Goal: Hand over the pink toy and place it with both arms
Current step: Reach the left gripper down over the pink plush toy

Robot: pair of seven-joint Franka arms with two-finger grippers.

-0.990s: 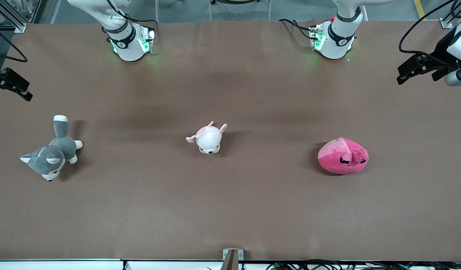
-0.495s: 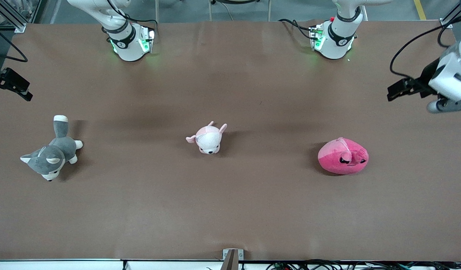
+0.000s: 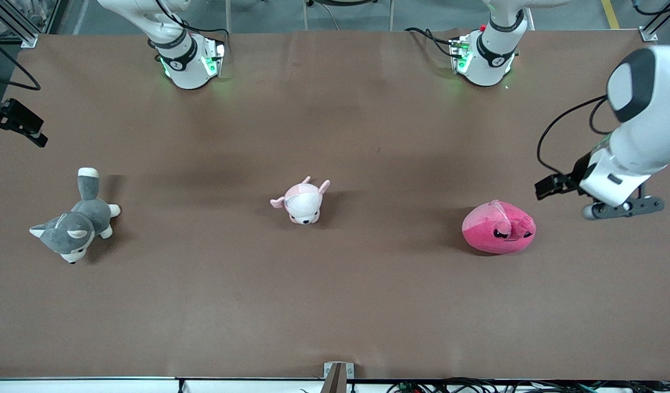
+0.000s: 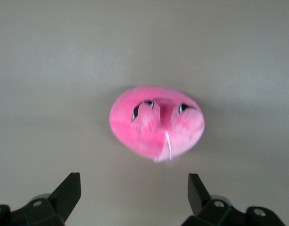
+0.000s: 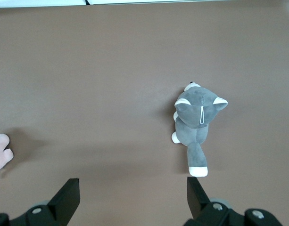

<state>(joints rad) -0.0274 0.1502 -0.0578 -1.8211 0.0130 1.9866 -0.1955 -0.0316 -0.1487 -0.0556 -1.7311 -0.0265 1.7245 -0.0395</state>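
My left gripper should take hold of the toy by one floppy ear, so that the pink toy's other ear stays free for the handover.
The pink toy (image 3: 498, 227), a round hot-pink plush with a lighter patch and dark eyes, lies on the brown table toward the left arm's end. It fills the middle of the left wrist view (image 4: 156, 123). My left gripper (image 3: 549, 186) hangs open and empty in the air just beside the toy, at the table's left-arm end; its jaws (image 4: 133, 179) stand wide apart, short of the toy. My right gripper (image 3: 24, 128) waits open and empty over the table's right-arm end, its jaws (image 5: 132, 182) wide apart above bare table.
A small pale pink-and-white plush (image 3: 302, 202) lies mid-table and shows at the edge of the right wrist view (image 5: 0, 157). A grey-and-white plush (image 3: 76, 221) lies toward the right arm's end, also in the right wrist view (image 5: 197, 121). The arm bases (image 3: 485, 54) stand along the table's robot-side edge.
My left arm has swung its gripper down and in toward the pink toy, from near the table's end. The right arm and all three plush toys have not moved.
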